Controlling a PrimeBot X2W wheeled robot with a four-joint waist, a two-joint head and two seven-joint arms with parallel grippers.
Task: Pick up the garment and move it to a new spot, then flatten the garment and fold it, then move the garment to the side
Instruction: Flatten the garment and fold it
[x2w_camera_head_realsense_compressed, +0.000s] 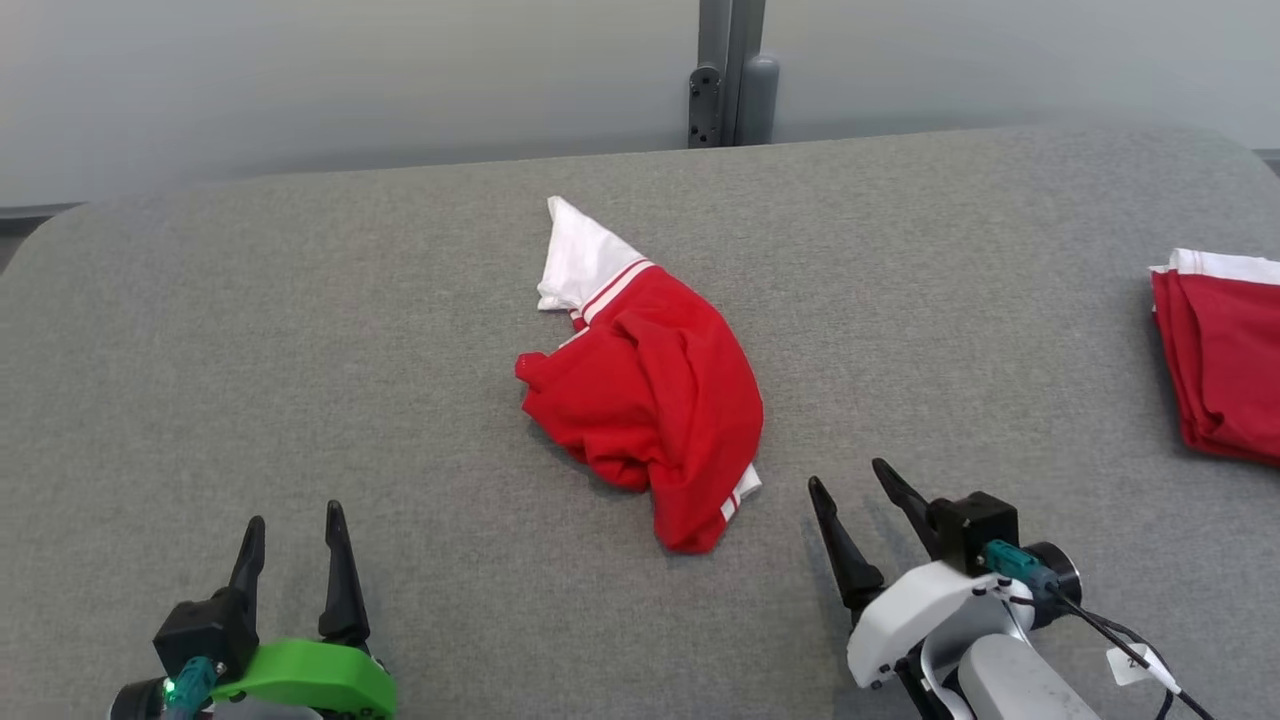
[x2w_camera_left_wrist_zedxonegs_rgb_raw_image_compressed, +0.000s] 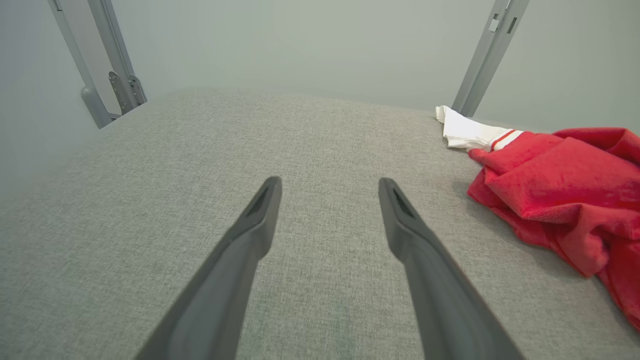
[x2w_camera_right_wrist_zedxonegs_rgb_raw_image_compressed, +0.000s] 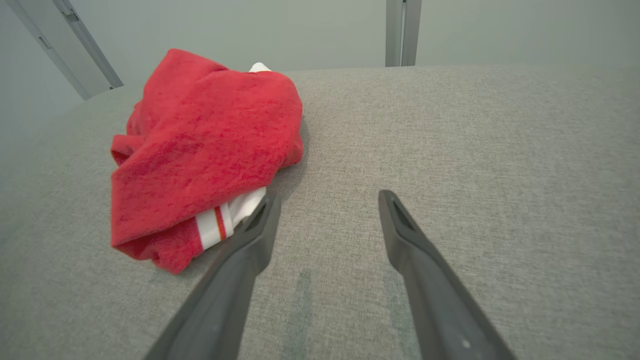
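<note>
I need to grab the crumpled garment (x2w_camera_head_realsense_compressed: 648, 396) with my right gripper next, holding it by its white-edged fold (x2w_camera_head_realsense_compressed: 740, 490), so that I can spread the garment out.
A crumpled red garment (x2w_camera_head_realsense_compressed: 650, 390) with white, red-striped trim lies in a heap at the middle of the grey table (x2w_camera_head_realsense_compressed: 300, 350). My right gripper (x2w_camera_head_realsense_compressed: 850, 478) stands open just right of the heap's near end, touching nothing. In the right wrist view the garment (x2w_camera_right_wrist_zedxonegs_rgb_raw_image_compressed: 200, 150) lies left of the fingers (x2w_camera_right_wrist_zedxonegs_rgb_raw_image_compressed: 255, 235), its white hem right by the left fingertip. My left gripper (x2w_camera_head_realsense_compressed: 295, 518) is open near the front left, well apart from the cloth. The left wrist view has the garment (x2w_camera_left_wrist_zedxonegs_rgb_raw_image_compressed: 560, 185) far to the right of the empty gripper (x2w_camera_left_wrist_zedxonegs_rgb_raw_image_compressed: 330, 182).
A folded red garment with a white edge (x2w_camera_head_realsense_compressed: 1220, 350) lies at the table's right edge. Grey wall panels and a metal post (x2w_camera_head_realsense_compressed: 730, 70) stand behind the far edge. Bare grey fabric spreads to the left and front.
</note>
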